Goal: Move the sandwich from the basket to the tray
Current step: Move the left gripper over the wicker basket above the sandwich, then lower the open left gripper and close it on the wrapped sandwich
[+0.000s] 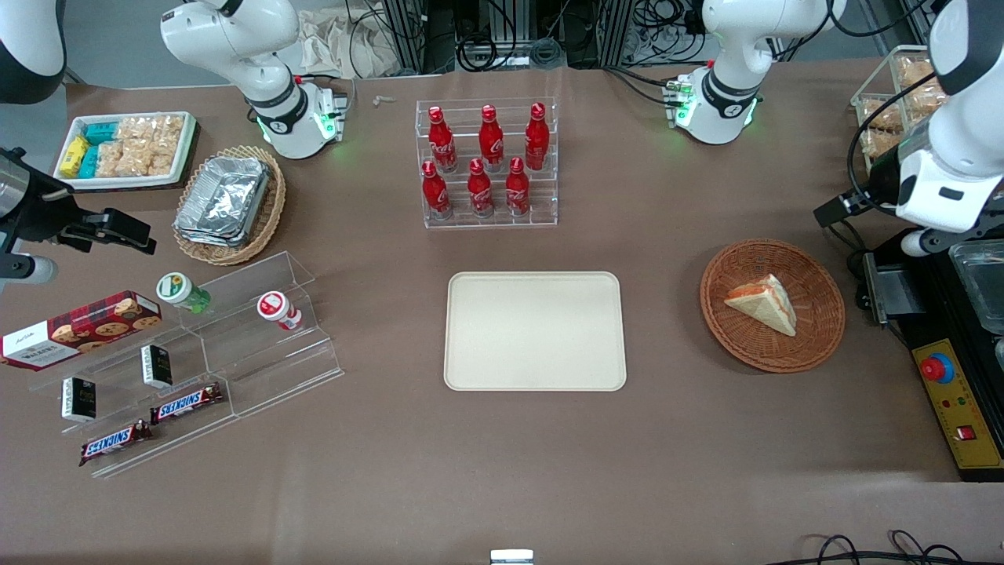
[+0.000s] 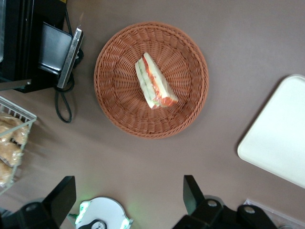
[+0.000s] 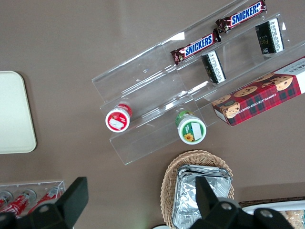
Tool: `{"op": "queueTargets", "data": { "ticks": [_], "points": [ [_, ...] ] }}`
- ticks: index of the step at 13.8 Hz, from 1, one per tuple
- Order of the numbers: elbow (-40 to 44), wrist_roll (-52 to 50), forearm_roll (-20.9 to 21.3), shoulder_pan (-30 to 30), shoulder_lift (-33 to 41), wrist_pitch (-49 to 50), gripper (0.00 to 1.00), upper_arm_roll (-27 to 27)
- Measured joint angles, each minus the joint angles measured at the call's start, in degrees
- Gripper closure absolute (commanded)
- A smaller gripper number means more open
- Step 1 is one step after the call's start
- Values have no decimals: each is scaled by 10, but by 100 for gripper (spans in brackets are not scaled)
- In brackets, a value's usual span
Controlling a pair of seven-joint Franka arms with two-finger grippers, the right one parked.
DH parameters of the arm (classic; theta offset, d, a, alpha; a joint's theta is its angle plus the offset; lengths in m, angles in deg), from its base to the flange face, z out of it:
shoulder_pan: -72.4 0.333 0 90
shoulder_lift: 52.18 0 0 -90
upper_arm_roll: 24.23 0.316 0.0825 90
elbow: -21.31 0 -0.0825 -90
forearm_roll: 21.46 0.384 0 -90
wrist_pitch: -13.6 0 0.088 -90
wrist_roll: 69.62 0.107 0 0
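Next, my gripper grabs the sandwich by its thick end (image 2: 161,95) to move it onto the tray (image 2: 279,131).
The sandwich (image 1: 763,304) (image 2: 155,82), a white bread wedge with orange and green filling, lies in the round reddish-brown wicker basket (image 1: 816,337) (image 2: 119,95). The cream rectangular tray (image 1: 535,330) (image 2: 279,143) lies flat and bare beside the basket, toward the parked arm's end. My gripper (image 1: 841,209) (image 2: 126,195) hangs high above the table, beside the basket and a little farther from the front camera. It is open wide, with nothing between its fingers (image 2: 191,193).
A rack of red cola bottles (image 1: 486,161) stands farther from the front camera than the tray. A black control box with a red button (image 1: 937,367) and a wire basket of pastries (image 1: 890,102) sit at the working arm's end. Acrylic snack shelves (image 1: 188,361) stand at the parked arm's end.
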Motion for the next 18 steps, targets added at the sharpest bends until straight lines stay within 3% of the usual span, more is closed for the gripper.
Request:
{"op": "queueTargets", "data": {
  "ticks": [6, 12, 18],
  "points": [
    [-105, -50, -2, 1, 6, -109, 0, 10],
    [-211, -82, -36, 13, -5, -250, 0, 39],
    [-245, -163, -36, 11, -64, -351, 0, 33]
  ]
}}
